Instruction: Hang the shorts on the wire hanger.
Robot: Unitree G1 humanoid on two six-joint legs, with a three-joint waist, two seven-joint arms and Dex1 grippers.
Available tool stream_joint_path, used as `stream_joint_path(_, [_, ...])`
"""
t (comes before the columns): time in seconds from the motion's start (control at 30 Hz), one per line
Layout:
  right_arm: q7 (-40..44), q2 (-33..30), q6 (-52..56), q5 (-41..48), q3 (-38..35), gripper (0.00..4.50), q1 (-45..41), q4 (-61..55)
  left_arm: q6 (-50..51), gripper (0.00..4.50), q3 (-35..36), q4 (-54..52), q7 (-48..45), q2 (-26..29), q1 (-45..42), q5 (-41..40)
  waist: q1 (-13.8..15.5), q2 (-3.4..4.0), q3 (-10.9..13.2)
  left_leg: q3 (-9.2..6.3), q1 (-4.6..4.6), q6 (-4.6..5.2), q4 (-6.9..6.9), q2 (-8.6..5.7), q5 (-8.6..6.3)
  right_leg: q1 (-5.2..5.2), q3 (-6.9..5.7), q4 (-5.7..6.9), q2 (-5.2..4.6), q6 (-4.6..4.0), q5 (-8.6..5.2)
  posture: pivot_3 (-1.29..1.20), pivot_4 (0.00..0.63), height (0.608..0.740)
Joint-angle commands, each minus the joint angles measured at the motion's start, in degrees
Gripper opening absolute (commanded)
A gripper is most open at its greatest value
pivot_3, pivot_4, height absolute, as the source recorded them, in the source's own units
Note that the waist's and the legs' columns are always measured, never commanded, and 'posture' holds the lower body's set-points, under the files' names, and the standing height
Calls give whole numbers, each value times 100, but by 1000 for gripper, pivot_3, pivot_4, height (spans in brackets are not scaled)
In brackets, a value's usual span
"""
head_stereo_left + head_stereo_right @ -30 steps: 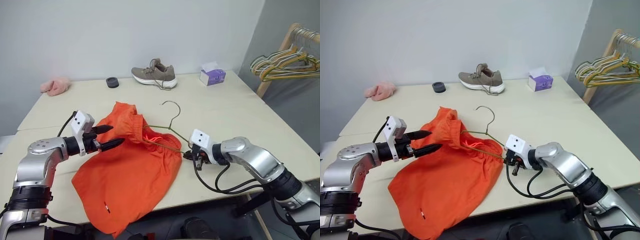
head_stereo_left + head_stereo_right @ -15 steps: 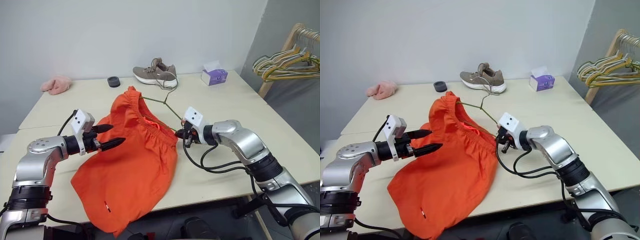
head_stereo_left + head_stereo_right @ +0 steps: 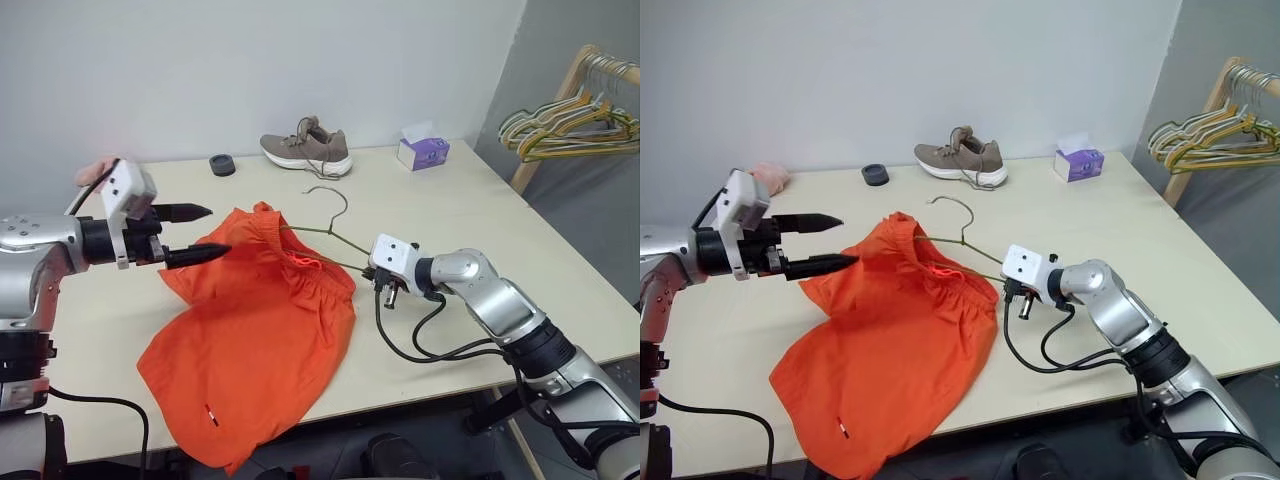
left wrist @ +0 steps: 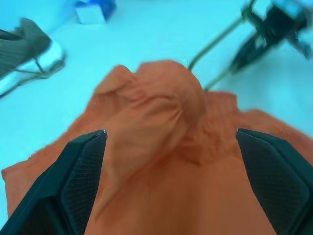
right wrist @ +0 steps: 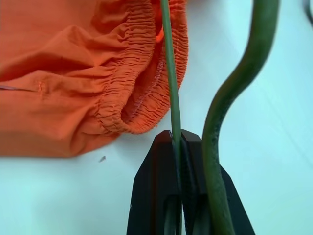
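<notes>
The shorts' legs lie flat, while the shorts' gathered waistband end (image 3: 264, 216) (image 4: 172, 85) stands up in a heap. I next need to pinch that end with my left gripper to hang the shorts.
The bright orange shorts (image 3: 250, 335) lie spread on the table, their gathered waistband (image 5: 146, 93) bunched up at the far end. The thin olive wire hanger (image 5: 168, 73) runs from that waistband across the table, its hook (image 3: 341, 196) pointing toward the shoe. My right gripper (image 3: 386, 286) is at the right of the shorts, shut on the hanger's wire. My left gripper (image 3: 216, 230) hovers open above the table at the left of the raised waistband, apart from the fabric. In the left wrist view its fingers (image 4: 83, 171) flank the bunched orange cloth (image 4: 161, 122).
A grey shoe (image 3: 308, 148), a black roll (image 3: 222, 164), a pink cloth (image 3: 95, 172) and a purple tissue box (image 3: 423, 152) sit along the table's far side. A wooden rack with bunched hangers (image 3: 570, 125) stands at the right, beyond the table edge.
My left gripper has risen, still open. The right gripper, shut on the hanger, moved: the hook swung up toward the shoe, lifting the waistband, then came back down.
</notes>
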Motion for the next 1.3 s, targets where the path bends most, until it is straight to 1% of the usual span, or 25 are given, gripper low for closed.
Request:
stream_joint_path(0.03, [67, 9, -401, -247, -11, 0, -51, -102, -523, 4457, -263, 286, -177, 28, -324, 398, 4, 0, 0, 0, 0, 0, 0, -1, 0, 0, 0, 0, 0, 0, 0, -277, 0, 740])
stream_joint_path(0.17, [147, 1, -637, -435, -3, 0, 6, -160, -1030, 4457, -585, 673, -258, -219, -648, 739, 4, 0, 0, 2, -2, 0, 1, -3, 0, 0, 1, -2, -1, 1, 0, -282, 0, 740])
stream_joint_path(0.37, [258, 19, -742, -608, -29, 0, -8, -183, -990, 4457, -631, 638, -529, -433, -836, 639, -14, -1, 0, 1, -4, 0, 1, -3, 0, -1, 4, -1, -2, 0, 0, -297, 0, 740])
stream_joint_path(0.47, [303, 27, -724, -666, -57, 0, 27, -235, -1042, 4457, -642, 586, -591, -467, -820, 666, -73, -1, 0, 0, -3, 0, 1, -2, 0, -1, 4, 1, -2, 0, 0, -297, 0, 740])
stream_joint_path(0.53, [318, 23, -754, -695, -66, 0, 46, -271, -1252, 4457, -763, 572, -605, -521, -706, 813, -126, -2, -1, -3, -2, 0, 3, -2, 0, 2, 4, 2, -3, 0, 0, -302, 0, 740])
stream_joint_path(0.7, [351, 33, -791, -712, -87, 0, 60, -344, -1501, 4457, -969, 560, -669, -599, -544, 1037, -157, -2, -1, -5, 0, 0, 4, -2, 0, 6, 4, 2, -4, 0, 0, -305, 0, 740])
stream_joint_path(0.8, [377, 31, -845, -733, -81, 0, 68, -399, -1562, 3864, -1058, 550, -629, -681, -514, 1109, -157, -2, -1, -5, 0, 0, 4, -1, 0, 5, 4, 2, -5, 0, 0, -305, 0, 740])
stream_joint_path(0.87, [389, 41, -873, -748, -76, 0, 74, -417, -1582, 3303, -1087, 567, -611, -721, -521, 1140, -157, -2, -1, -6, 0, 0, 4, -2, 0, 6, 3, 2, -5, 0, 0, -306, 0, 740])
stream_joint_path(0.93, [397, 55, -911, -760, -69, 0, 81, -428, -1620, 2618, -1108, 614, -577, -765, -548, 1172, -157, -2, -1, -6, 0, 0, 4, -2, 0, 6, 4, 2, -5, 0, 0, -306, 0, 740])
stream_joint_path(1.13, [431, 99, -1030, -837, -70, 0, 97, -443, -1471, 795, -1054, 576, -615, -857, -550, 1085, -159, -3, -1, -6, 0, 0, 5, -2, 1, 6, 3, 2, -5, 0, 0, -309, 0, 740])
stream_joint_path(1.17, [441, 99, -1053, -850, -67, 0, 98, -438, -1452, 421, -1049, 565, -631, -854, -544, 1077, -159, -3, -1, -6, 0, 0, 5, -2, 0, 6, 3, 2, -5, 0, 0, -310, 0, 740])
stream_joint_path(1.2, [457, 89, -1084, -864, -58, 0, 101, -437, -1411, 178, -1039, 545, -653, -847, -536, 1057, -159, -3, -1, -6, 0, 0, 5, -2, 1, 6, 3, 2, -5, 0, 0, -310, 0, 740])
stream_joint_path(1.23, [474, 82, -1113, -874, -51, 0, 103, -436, -1380, 82, -1029, 530, -666, -840, -532, 1042, -159, -3, -1, -6, 0, 0, 5, -2, 0, 6, 3, 2, -5, 0, 0, -310, 0, 740])
stream_joint_path(1.3, [523, 66, -1157, -885, -35, 0, 107, -437, -1352, 82, -1015, 517, -675, -833, -530, 1037, -159, -3, -1, -6, 0, 0, 5, -2, 0, 6, 3, 2, -5, 0, 0, -310, 0, 740])
